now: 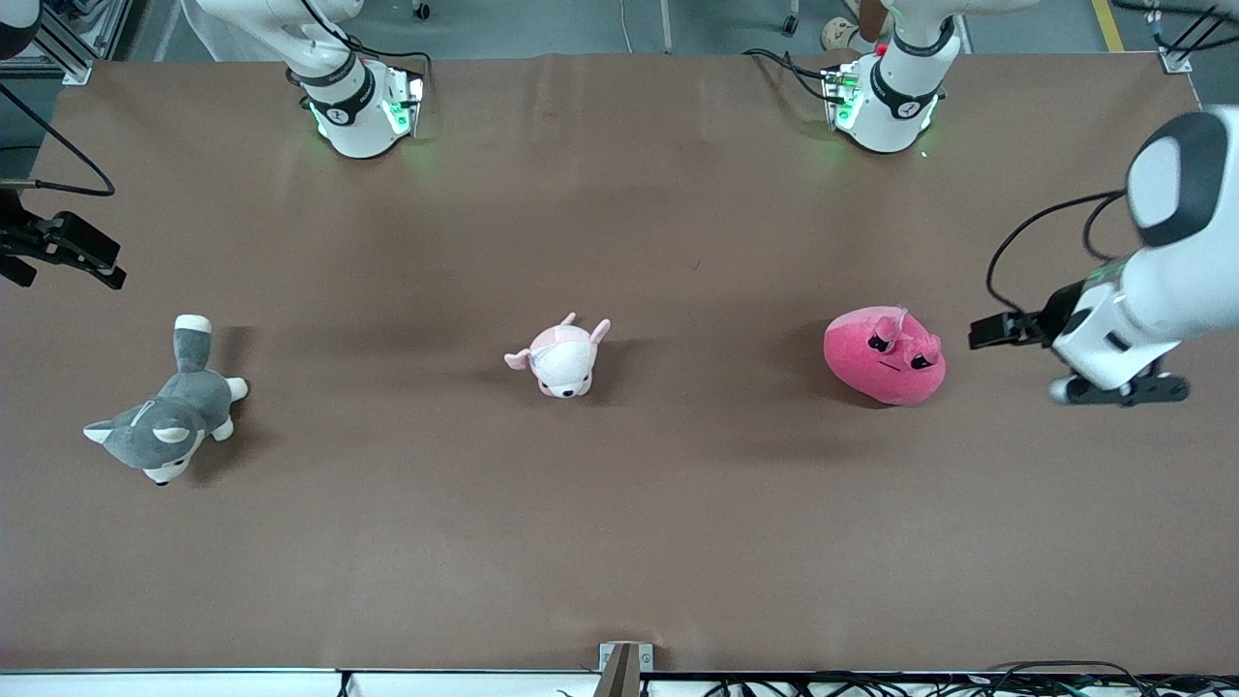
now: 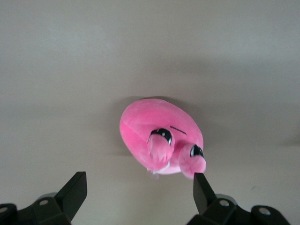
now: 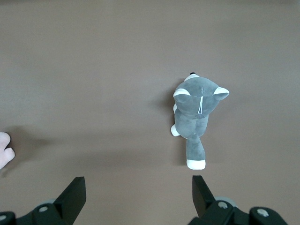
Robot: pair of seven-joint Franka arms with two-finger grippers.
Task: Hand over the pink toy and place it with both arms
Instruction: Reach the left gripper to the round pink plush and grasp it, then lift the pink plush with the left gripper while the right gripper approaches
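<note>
The pink toy will next be picked up by my left gripper by its floppy ear, so that I can hand it over.
The pink toy lies on the brown table, toward the left arm's end, with its dark eyes up. In the left wrist view the toy sits just ahead of the fingertips, not between them. My left gripper hangs over the table beside the toy, toward the table's end, apart from it. It is open and empty. My right gripper waits over the right arm's end of the table. It is open and empty.
A pale pink-and-white animal plush lies mid-table; its edge shows in the right wrist view. A grey-and-white husky plush lies toward the right arm's end, also in the right wrist view. The arm bases stand along the table's back edge.
</note>
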